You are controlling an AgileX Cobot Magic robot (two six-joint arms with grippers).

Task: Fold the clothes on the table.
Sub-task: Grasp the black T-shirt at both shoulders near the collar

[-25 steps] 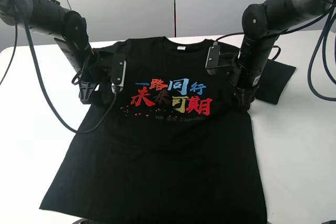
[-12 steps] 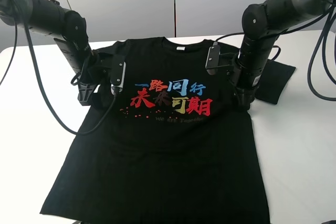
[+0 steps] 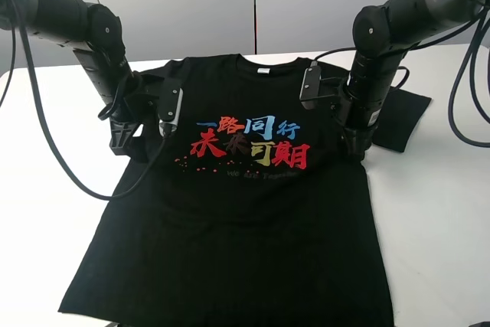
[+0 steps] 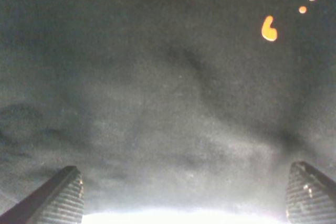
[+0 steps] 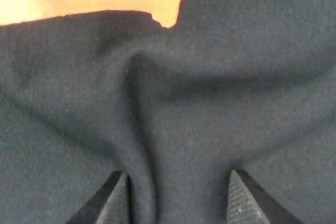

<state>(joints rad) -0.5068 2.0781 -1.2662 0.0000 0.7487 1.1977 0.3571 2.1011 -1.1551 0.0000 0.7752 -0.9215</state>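
The black T-shirt needs to be folded. My left gripper should next grab it by its side below the armpit [image 3: 139, 160] to fold the T-shirt [image 3: 245, 212].
A black T-shirt [image 3: 245, 212] with red, blue and yellow print lies flat, face up, on the white table [image 3: 436, 212]. My left gripper [image 3: 121, 142] points down onto the shirt near its left armpit. In the left wrist view it [image 4: 184, 195] is wide open, with smooth black cloth [image 4: 168, 103] under it. My right gripper [image 3: 354, 151] presses down near the right armpit. In the right wrist view it [image 5: 176, 198] is about half open, and a raised fold of cloth [image 5: 139, 129] runs between its fingers.
One of the shirt's sleeves [image 3: 404, 116] lies on the table to the right of the right arm. Cables hang from both arms. The shirt's hem reaches the table's front edge.
My left gripper has shifted slightly up and toward the front, without tugging the shirt. The right arm has not moved.
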